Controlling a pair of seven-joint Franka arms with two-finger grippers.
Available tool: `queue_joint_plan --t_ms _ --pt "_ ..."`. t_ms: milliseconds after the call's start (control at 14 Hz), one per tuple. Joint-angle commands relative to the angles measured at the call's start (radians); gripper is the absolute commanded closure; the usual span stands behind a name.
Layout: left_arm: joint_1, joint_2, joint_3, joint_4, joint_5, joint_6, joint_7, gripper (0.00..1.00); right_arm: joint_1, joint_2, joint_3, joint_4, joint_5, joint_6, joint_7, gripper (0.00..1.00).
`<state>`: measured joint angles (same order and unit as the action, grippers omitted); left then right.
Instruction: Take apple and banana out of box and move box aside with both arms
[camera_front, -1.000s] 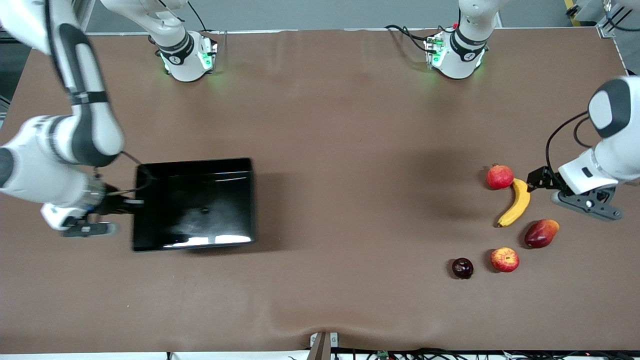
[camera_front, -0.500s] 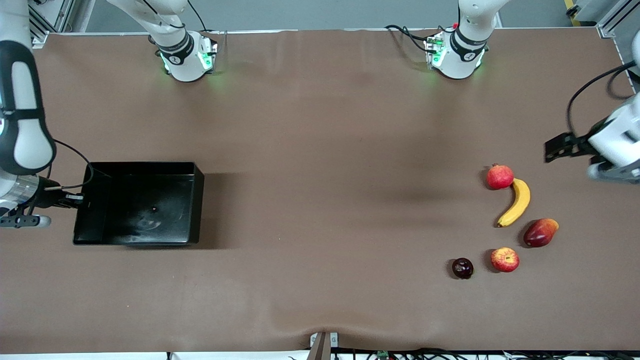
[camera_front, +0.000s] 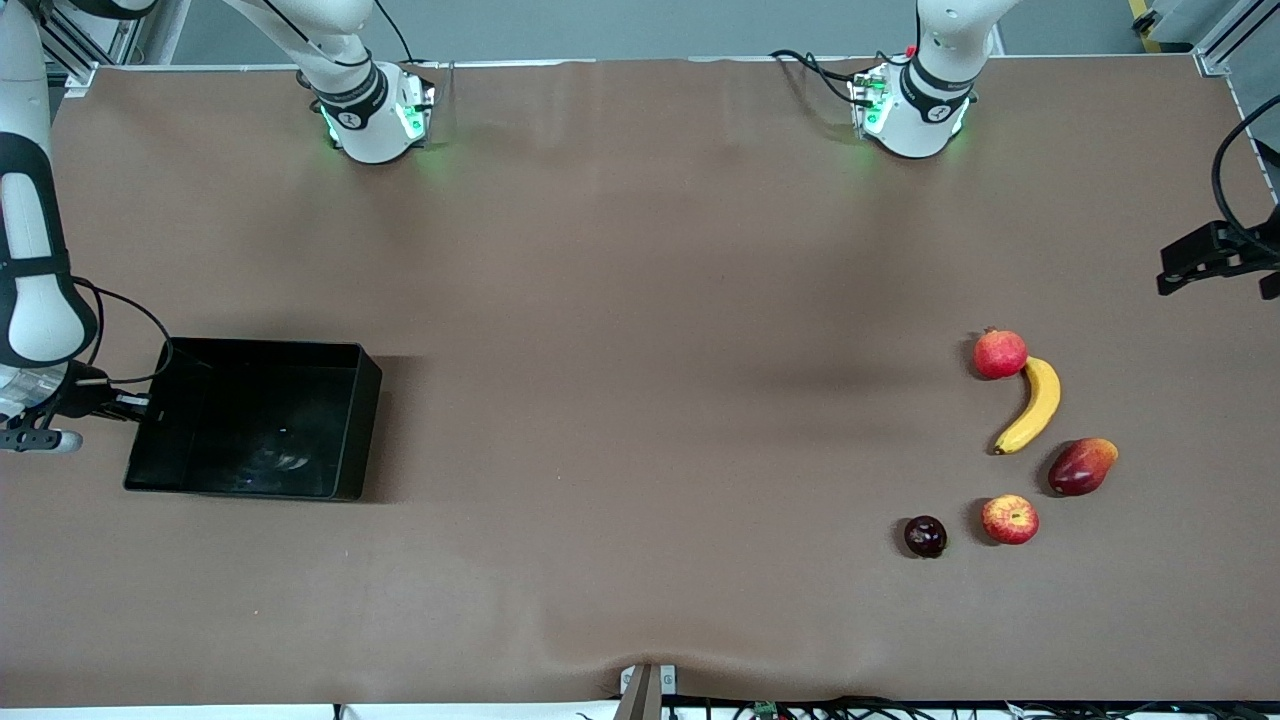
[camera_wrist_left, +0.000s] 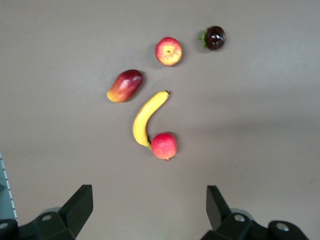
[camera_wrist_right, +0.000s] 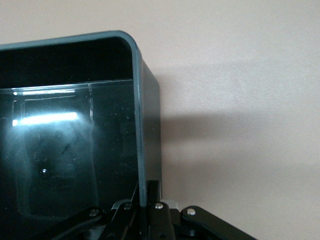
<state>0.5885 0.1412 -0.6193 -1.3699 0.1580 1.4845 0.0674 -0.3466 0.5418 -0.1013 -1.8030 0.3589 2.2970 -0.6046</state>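
Note:
My right gripper is ready to release the bin and needs to do so: the black bin's lower edge (camera_front: 240, 490) is flat on the tabletop in the front view, so the bin would stand.
The black bin (camera_front: 250, 430) is at the right arm's end of the table. My right gripper (camera_front: 128, 405) is shut on its side wall; the right wrist view shows the wall (camera_wrist_right: 141, 125) pinched in the right gripper (camera_wrist_right: 148, 200). The yellow banana (camera_front: 1030, 405) and the yellow-streaked red apple (camera_front: 1010, 519) lie at the left arm's end. My left gripper (camera_front: 1195, 262) is open and empty, up in the air over the table's edge at that end. The left wrist view shows the banana (camera_wrist_left: 147, 117) and the apple (camera_wrist_left: 168, 51) well clear of the left gripper (camera_wrist_left: 148, 207).
A round red fruit (camera_front: 1000, 353) touches the banana's end. A red mango-like fruit (camera_front: 1082, 465) and a dark plum-like fruit (camera_front: 925, 536) lie beside the apple. The brown cloth (camera_front: 640, 400) covers the table.
My right gripper has carried the bin toward the right arm's end of the table. My left gripper has risen from beside the banana and moved out toward the table's edge.

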Motion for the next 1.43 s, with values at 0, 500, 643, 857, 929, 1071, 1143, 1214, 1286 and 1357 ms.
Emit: queue_joint_plan --t_ms 0,500,643,857,929,1071,1143,1214,1286,1357 --pt "0.007 -0.015 0.029 0.045 0.008 -0.015 0.003 0.0 -0.025 -0.005 0.023 0.016 0.031 -0.011 -0.03 0.91" --pt "-0.464 -0.106 0.514 -0.027 -0.08 -0.082 0.002 0.0 0.006 -0.061 0.023 0.024 0.014 -0.025 -0.047 0.0" --pt "-0.563 -0.144 0.61 -0.082 -0.106 -0.07 -0.012 0.0 0.047 -0.107 0.023 0.027 -0.033 -0.037 -0.037 0.0" --pt "-0.651 -0.208 0.65 -0.162 -0.109 -0.05 -0.081 0.0 0.101 -0.161 0.022 0.027 -0.078 -0.072 0.017 0.0" --pt "-0.67 -0.221 0.652 -0.182 -0.109 -0.047 -0.122 0.0 0.127 -0.181 0.02 0.031 -0.095 -0.094 0.058 0.0" --pt "-0.661 -0.221 0.641 -0.184 -0.123 -0.043 -0.129 0.0 0.179 -0.235 0.025 0.037 -0.181 -0.163 0.203 0.0" --pt "-0.661 -0.221 0.644 -0.186 -0.144 -0.041 -0.129 0.0 0.213 -0.264 0.026 0.04 -0.217 -0.203 0.279 0.0" --pt "-0.659 -0.219 0.644 -0.184 -0.143 -0.041 -0.127 0.0 0.242 -0.293 0.026 0.041 -0.231 -0.236 0.337 0.0" --pt "-0.658 -0.216 0.647 -0.182 -0.144 -0.041 -0.121 0.0 0.267 -0.325 0.025 0.039 -0.235 -0.276 0.385 0.0" --pt "-0.656 -0.213 0.648 -0.181 -0.146 -0.043 -0.115 0.0 0.293 -0.356 0.025 0.039 -0.239 -0.321 0.432 0.0"
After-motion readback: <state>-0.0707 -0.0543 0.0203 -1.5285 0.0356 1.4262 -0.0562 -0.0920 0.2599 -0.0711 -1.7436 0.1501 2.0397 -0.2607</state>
